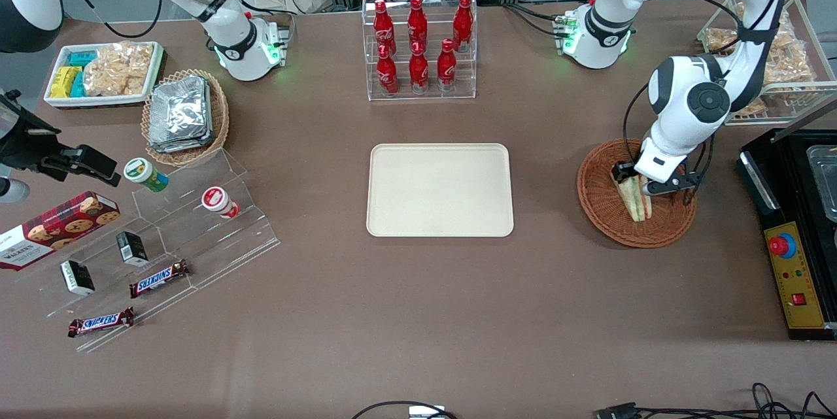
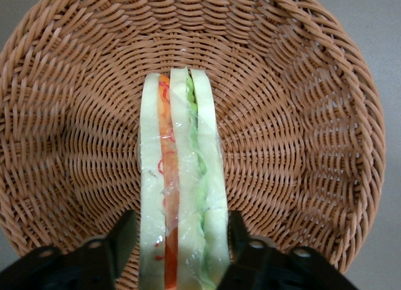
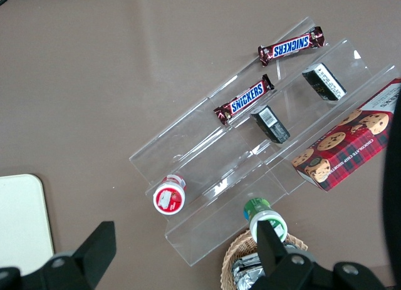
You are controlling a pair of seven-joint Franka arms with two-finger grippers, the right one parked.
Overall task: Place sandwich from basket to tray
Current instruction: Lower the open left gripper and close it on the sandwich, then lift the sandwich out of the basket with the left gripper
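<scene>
The sandwich is long but narrow across its slices, so the left gripper needs to grab its two outer bread sides next. Then the left gripper can place the sandwich (image 1: pixel 637 204) on the tray.
The sandwich (image 1: pixel 637 204), a pale-bread wedge with orange and green filling in clear wrap, stands on edge in the round reddish-brown wicker basket (image 1: pixel 598 210) toward the working arm's end of the table. My left gripper (image 1: pixel 637 184) is down in the basket, open, with one finger on each side of the sandwich. In the left wrist view the sandwich (image 2: pixel 180 177) stands between the black fingers (image 2: pixel 122 240), with a thin gap at each side, on the basket's weave (image 2: pixel 301 133). The cream-beige tray (image 1: pixel 439 189) lies bare at the table's middle.
A clear rack of red bottles (image 1: pixel 418 46) stands farther from the front camera than the tray. A black control box (image 1: pixel 794 262) sits beside the basket at the table's edge. A wire rack of snack bags (image 1: pixel 778 59) stands farther back. Clear display steps with snacks (image 1: pixel 163 242) lie toward the parked arm's end.
</scene>
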